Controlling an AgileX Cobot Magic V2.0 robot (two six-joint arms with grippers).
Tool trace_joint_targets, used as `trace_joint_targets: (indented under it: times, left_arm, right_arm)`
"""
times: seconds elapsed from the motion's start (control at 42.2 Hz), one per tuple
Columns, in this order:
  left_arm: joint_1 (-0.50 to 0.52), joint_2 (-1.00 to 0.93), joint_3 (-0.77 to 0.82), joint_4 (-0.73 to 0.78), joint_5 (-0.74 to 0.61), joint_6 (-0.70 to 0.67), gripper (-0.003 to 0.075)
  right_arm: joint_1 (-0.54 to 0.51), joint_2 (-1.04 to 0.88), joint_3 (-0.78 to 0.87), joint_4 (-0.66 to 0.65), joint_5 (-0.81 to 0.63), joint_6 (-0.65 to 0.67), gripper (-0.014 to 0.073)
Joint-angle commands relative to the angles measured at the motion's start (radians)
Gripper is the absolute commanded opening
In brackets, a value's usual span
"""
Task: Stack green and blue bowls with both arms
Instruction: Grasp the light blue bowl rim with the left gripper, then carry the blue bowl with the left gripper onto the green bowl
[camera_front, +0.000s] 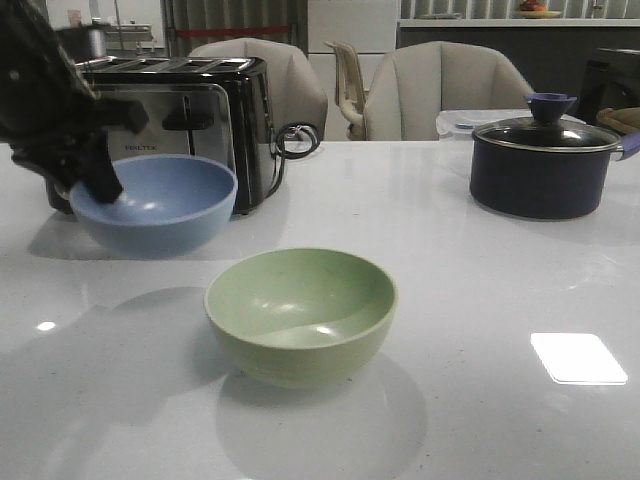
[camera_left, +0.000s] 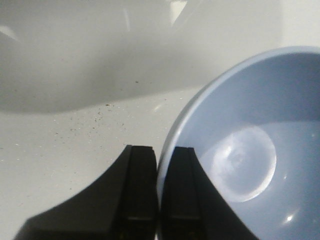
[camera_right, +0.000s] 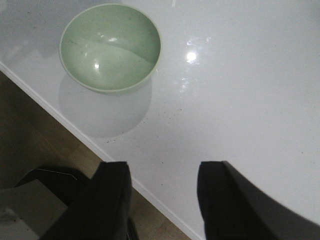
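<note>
The blue bowl (camera_front: 160, 205) would miss the green bowl if let go now; my left gripper should keep holding and move about 16 cm across, over the green bowl, and about 2 cm down before it opens.
The dusty blue bowl (camera_front: 160, 205) is at the left, in front of a toaster. My left gripper (camera_front: 103, 188) is shut on its left rim, one finger inside and one outside; the left wrist view shows the jaws (camera_left: 159, 150) pinching the rim of the blue bowl (camera_left: 250, 150). I cannot tell whether the bowl rests on the table. The pale green bowl (camera_front: 300, 315) stands upright and empty near the table's middle front. It also shows in the right wrist view (camera_right: 110, 47). My right gripper (camera_right: 162, 165) is open and empty over the table's front edge, apart from the green bowl, and out of the front view.
A chrome toaster (camera_front: 200, 120) stands behind the blue bowl. A dark navy pot with a glass lid (camera_front: 545, 165) sits at the back right. The white table (camera_front: 480, 300) has chairs behind it. Its front edge and the floor show in the right wrist view (camera_right: 75, 130).
</note>
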Motion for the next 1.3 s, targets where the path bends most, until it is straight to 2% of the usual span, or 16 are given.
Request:
trace_joint_targets:
  times: [0.0,0.19,0.498,0.853,0.9,0.948,1.09,1.161,1.28]
  left_arm:
    - [-0.020,-0.142,-0.033,-0.041,0.023,0.047,0.0098]
    - [-0.110,-0.235,-0.033,-0.102,0.086,0.133,0.0098]
    - [-0.316,-0.170,-0.033,-0.098,0.078,0.149,0.0098]
    - [-0.339,-0.014,-0.033,-0.103,0.018,0.149,0.0107]
    - [-0.339,-0.001,-0.033,-0.103,0.018,0.149,0.0133]
    - [-0.339,0.012,-0.033,-0.103,0.018,0.149,0.0197]
    - [-0.339,0.020,-0.033,-0.107,0.011,0.149,0.0478]
    - [-0.339,0.009,-0.036,-0.107,0.009,0.149,0.0568]
    - [-0.339,-0.038,-0.037,-0.090,0.014,0.149,0.0584]
  right_arm:
    - [0.001,-0.005,-0.024,0.006,-0.051,-0.007,0.0432]
    - [0.001,-0.005,-0.024,0.006,-0.051,-0.007,0.0432]
    - [0.001,-0.005,-0.024,0.006,-0.051,-0.007,0.0432]
    - [0.001,-0.005,-0.024,0.006,-0.051,-0.007,0.0432]
    - [0.001,-0.005,-0.024,0.006,-0.051,-0.007,0.0432]
    - [0.001,-0.005,-0.024,0.006,-0.051,-0.007,0.0432]
    - [0.001,-0.005,-0.024,0.006,-0.051,-0.007,0.0432]
    - [0.001,-0.005,-0.024,0.006,-0.051,-0.007,0.0432]
    - [0.001,-0.005,-0.024,0.006,-0.051,-0.007,0.0432]
